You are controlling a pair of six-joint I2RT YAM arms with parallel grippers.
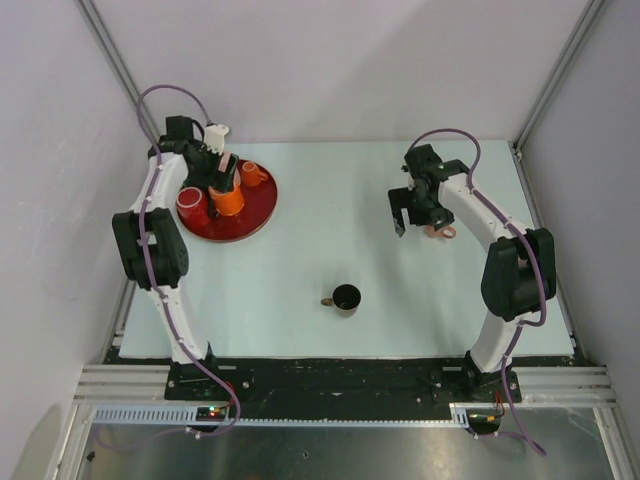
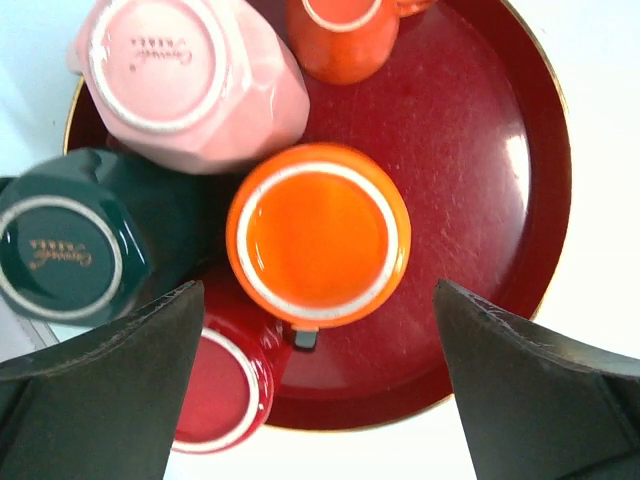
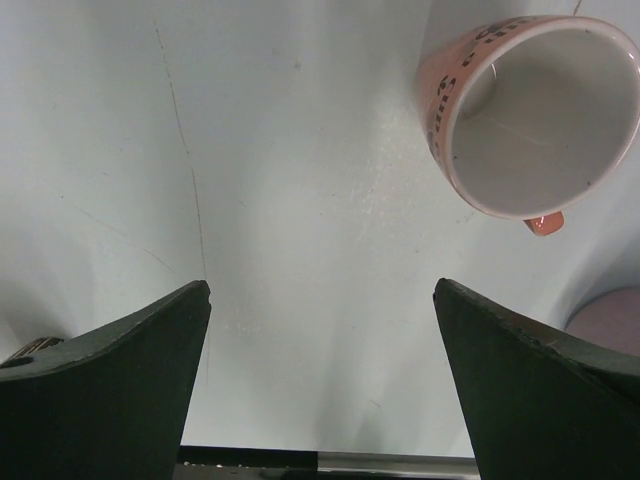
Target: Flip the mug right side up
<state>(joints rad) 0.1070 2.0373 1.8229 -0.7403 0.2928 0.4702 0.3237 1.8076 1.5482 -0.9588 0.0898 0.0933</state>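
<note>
The left gripper will next grab the orange mug by its dark handle, so the mug's body stays free for handing over and turning right side up.
A red tray [image 1: 262,212] at the back left carries several mugs. In the left wrist view a pink mug [image 2: 190,80] and a dark green mug [image 2: 65,250] stand upside down, bases up. An orange mug [image 2: 318,235] sits between them, showing an orange end with a white ring; I cannot tell which end. My left gripper [image 2: 318,290] is open right above it, holding nothing; it also shows in the top view [image 1: 222,178]. My right gripper [image 3: 322,300] is open over bare table, beside an upright salmon mug [image 3: 540,115].
A dark mug [image 1: 345,297] stands upright at the middle front of the table. A second orange mug [image 2: 345,35] and a red mug [image 2: 215,390] are also on the tray [image 2: 470,150].
</note>
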